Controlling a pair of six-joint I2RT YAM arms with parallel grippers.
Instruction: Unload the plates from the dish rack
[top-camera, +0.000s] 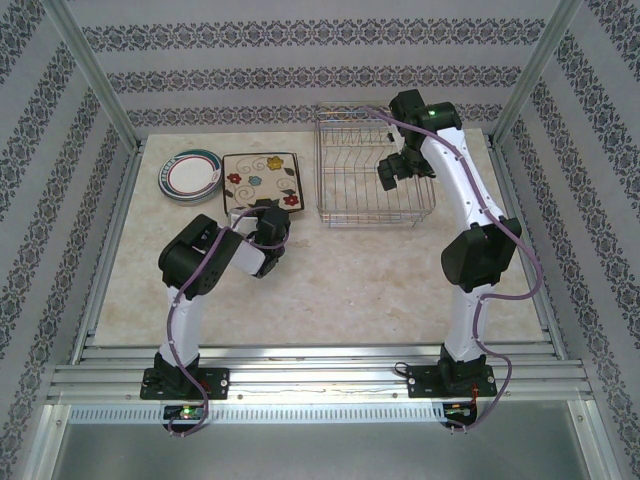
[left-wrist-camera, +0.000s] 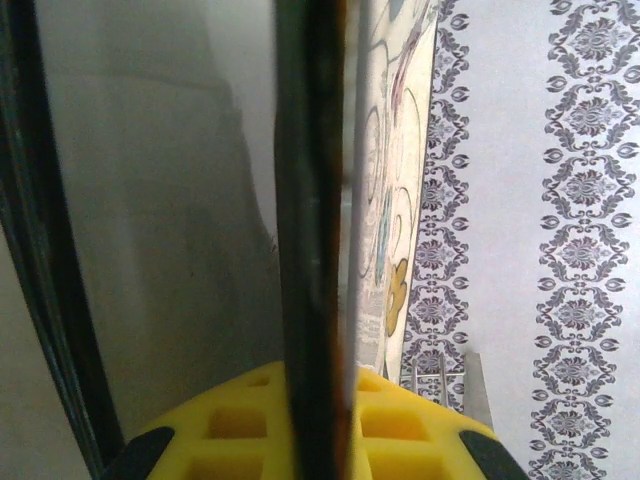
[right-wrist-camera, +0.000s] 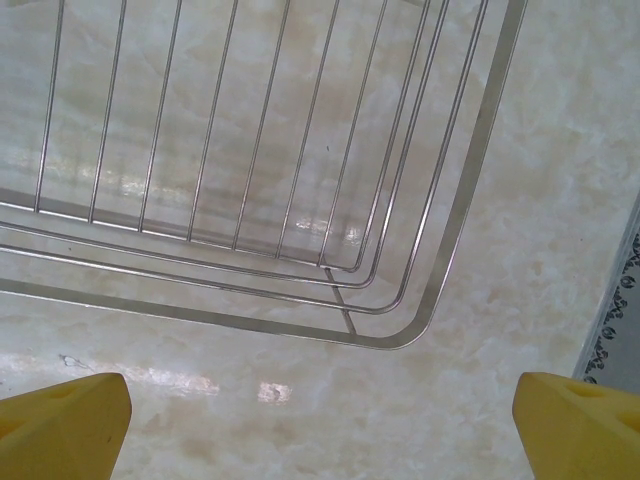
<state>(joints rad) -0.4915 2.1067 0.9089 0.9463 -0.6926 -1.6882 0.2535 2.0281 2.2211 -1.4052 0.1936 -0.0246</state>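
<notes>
My left gripper holds only the near edge of the cream square plate, and the plate would remain beside the round plates, so it is time to let go.
The silver wire dish rack (top-camera: 375, 165) stands at the back of the table, and I see nothing in its slots. A stack of round teal-rimmed plates (top-camera: 190, 175) lies at the back left. Beside it is a cream square plate with flower prints (top-camera: 262, 180). My left gripper (top-camera: 260, 212) is at that plate's near edge. In the left wrist view the left gripper (left-wrist-camera: 315, 420) is shut on the plate's dark rim (left-wrist-camera: 310, 200), seen edge-on between the yellow pads (left-wrist-camera: 240, 425). My right gripper (top-camera: 395, 172) hangs open over the rack's near right corner (right-wrist-camera: 440, 290). Its yellow fingertips (right-wrist-camera: 60, 425) stand wide apart around bare table.
The marble-look tabletop (top-camera: 350, 280) is open in the middle and front. Patterned walls (top-camera: 300, 70) and metal frame posts (top-camera: 95, 70) enclose the back and sides. The right arm's elbow (top-camera: 480, 255) rises near the table's right edge.
</notes>
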